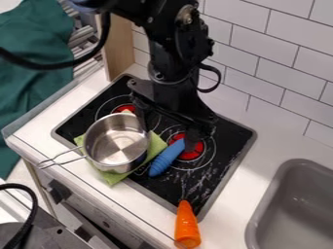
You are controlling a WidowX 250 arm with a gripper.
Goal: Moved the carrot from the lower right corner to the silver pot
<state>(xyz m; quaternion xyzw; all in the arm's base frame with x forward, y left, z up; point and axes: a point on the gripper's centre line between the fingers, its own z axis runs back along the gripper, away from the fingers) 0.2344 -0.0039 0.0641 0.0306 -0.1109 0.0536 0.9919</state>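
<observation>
My gripper is going to grab the orange carrot by its thick body next, to put the carrot (pixel 187 227) into the silver pot.
The black gripper (pixel 166 135) hangs over the middle of the stove, its fingers spread wide, one beside the pot's right rim and the other over the right red burner. An orange carrot (pixel 187 227) lies on the white counter at the bottom, its narrow end at the stove's front right corner. The silver pot (pixel 117 142) rests at the left part of the stove with its handle pointing left. Its visible inside is bare metal. The gripper is well above and behind the carrot in the view.
Under the pot is a green cloth (pixel 110 177). A blue ribbed object (pixel 167 158) lies by the right burner, close to the gripper's right finger. The black stove (pixel 224 141) is set into the counter. A grey sink (pixel 292 209) is at lower right, a tiled wall behind.
</observation>
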